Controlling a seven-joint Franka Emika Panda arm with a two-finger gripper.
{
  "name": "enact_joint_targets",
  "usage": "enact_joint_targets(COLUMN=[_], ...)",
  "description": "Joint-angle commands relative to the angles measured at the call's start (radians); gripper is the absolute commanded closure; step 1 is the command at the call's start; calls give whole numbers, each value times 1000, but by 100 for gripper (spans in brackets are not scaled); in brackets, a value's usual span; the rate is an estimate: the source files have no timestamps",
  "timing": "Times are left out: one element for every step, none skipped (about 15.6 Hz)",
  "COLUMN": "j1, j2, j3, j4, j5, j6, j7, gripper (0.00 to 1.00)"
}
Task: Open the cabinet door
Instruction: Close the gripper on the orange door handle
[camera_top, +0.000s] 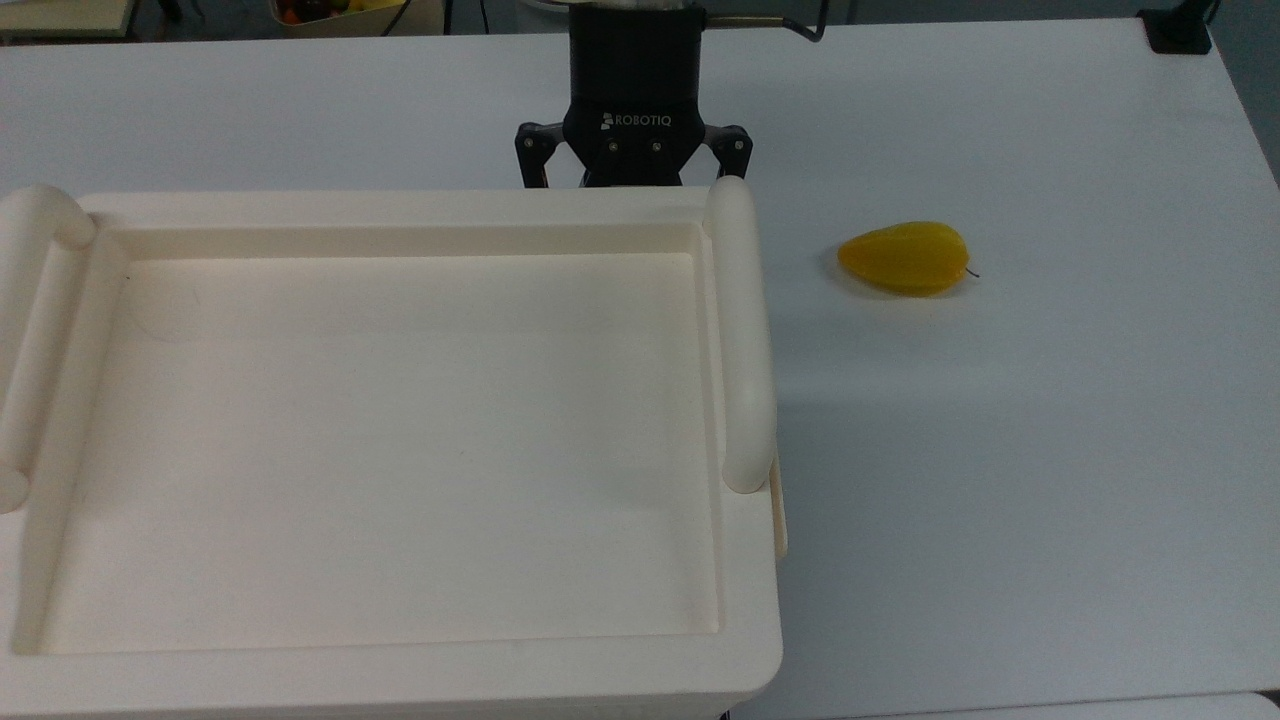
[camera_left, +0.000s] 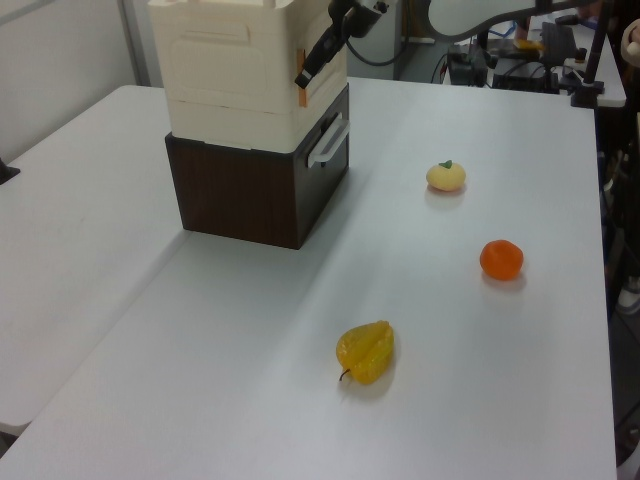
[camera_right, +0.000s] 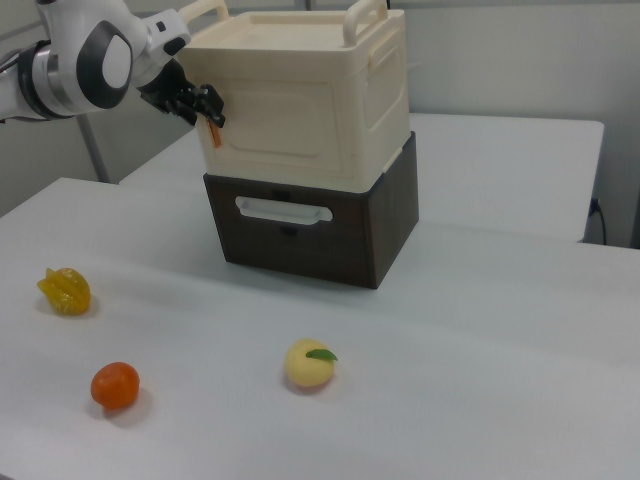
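Note:
My gripper grabs the cabinet door by its small orange-brown tab (camera_left: 300, 82) next, to swing the cabinet open.
The cabinet (camera_right: 300, 110) is a cream box on a dark brown base. Its cabinet door (camera_right: 290, 125) is the flat cream front panel, lying flush with the box, with a small orange-brown tab (camera_right: 213, 133) at the right view's left edge. In the left view the door (camera_left: 322, 50) faces right, with the tab (camera_left: 300, 82) on its near edge. My gripper (camera_right: 205, 104) is at that tab, open, a finger on each side of it. In the top view the gripper (camera_top: 632, 178) dips behind the cabinet's far rim (camera_top: 400, 205), its fingertips hidden.
A white drawer handle (camera_right: 283, 210) sits on the brown base below the door. On the white table lie a yellow starfruit (camera_left: 366, 351), an orange (camera_left: 501, 259) and a pale peach-like fruit (camera_left: 445, 176). Two rounded tube handles (camera_top: 740, 340) flank the cabinet's top.

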Motion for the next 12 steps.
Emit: enact_joint_targets(j1=[14,14,14,14,14,14,14,14,14,14,14,14], j2=[12,10,10,10,10,10,10,10,10,10,7,6], j3=[-7,-7,-7,-7,-7,-7,-7,-7,-7,-7,-7,-7], j4=[16,16,16,16,14,14,13,13,13,11,4,3], j5=[-24,-24,-24,-24,-24,-24,-22,-22,-22,-22,-22,-22], j6=[13,13,13,13,13,11,11,11,10,8,8,4], j7=[27,27,28,28,28,28,28,28,28,28,28,28], gripper=[47,50,56,61,64,66,71,77,80,81,83,85])
